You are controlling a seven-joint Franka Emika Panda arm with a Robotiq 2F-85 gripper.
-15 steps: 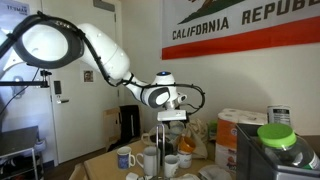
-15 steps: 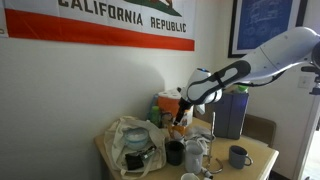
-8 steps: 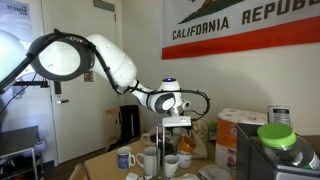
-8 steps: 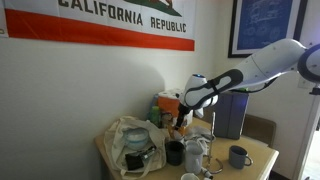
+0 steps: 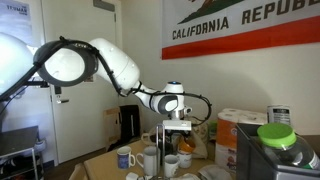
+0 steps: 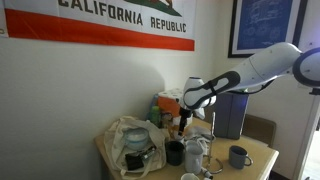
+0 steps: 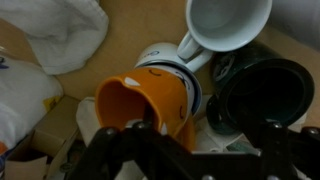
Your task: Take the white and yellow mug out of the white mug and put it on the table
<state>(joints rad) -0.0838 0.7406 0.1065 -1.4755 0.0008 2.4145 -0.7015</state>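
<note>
The robot's fingers reach past the orange rim of the white and yellow mug, inside the mug's opening and outside its side. The gripper should close on that mug.
In the wrist view the orange mug (image 7: pixel 140 105) shows its orange inside. It lies tilted inside a white mug with a blue mark (image 7: pixel 172 58). My gripper (image 7: pixel 200 140) is open just above them, and its dark fingers straddle the right side of the orange mug without touching it. In both exterior views the gripper (image 5: pixel 177 130) (image 6: pixel 182 124) hangs over the cluster of mugs on the light wooden table (image 5: pixel 103 166) (image 6: pixel 262 150).
A second white mug (image 7: pixel 228 25) and a black mug (image 7: pixel 265 92) crowd the right side. A crumpled cloth bag (image 6: pixel 130 142), paper-towel rolls (image 5: pixel 240 125), a green-lidded jar (image 5: pixel 277 135) and a grey-blue mug (image 6: pixel 238 156) also stand on the table.
The arm has shifted slightly sideways and the gripper has come down a little closer to the mugs. The mugs have not moved.
</note>
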